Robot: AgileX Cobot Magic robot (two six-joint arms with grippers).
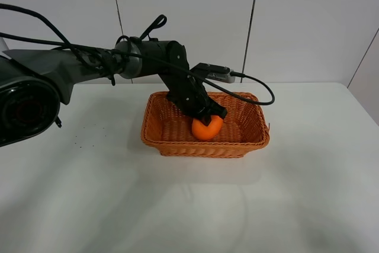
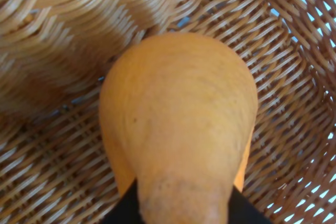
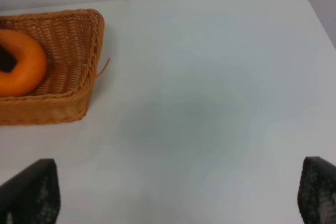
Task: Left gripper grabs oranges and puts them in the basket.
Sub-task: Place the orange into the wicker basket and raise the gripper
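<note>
My left gripper releases the orange now, since the orange (image 1: pixel 206 128) sits low inside the basket, over its wicker bottom, and would rest there if I opened now.
The pear-shaped fruit is low inside the woven basket (image 1: pixel 204 147), just above its floor near the middle. My left gripper (image 1: pixel 208 118) reaches down into the basket from the back left and is shut on the fruit. In the left wrist view the fruit (image 2: pixel 178 124) fills the frame over the wicker floor (image 2: pixel 294 77), with a black finger (image 2: pixel 122 212) at its edge. The right wrist view shows the fruit (image 3: pixel 23 64) in the basket (image 3: pixel 68 40). My right gripper (image 3: pixel 178 198) is open and empty over the bare table.
The basket stands at the back middle of a white table (image 1: pixel 189 205). A black cable (image 1: pixel 260 90) loops over the basket's back right corner. A white panelled wall stands behind. My right arm is out of the exterior high view.
</note>
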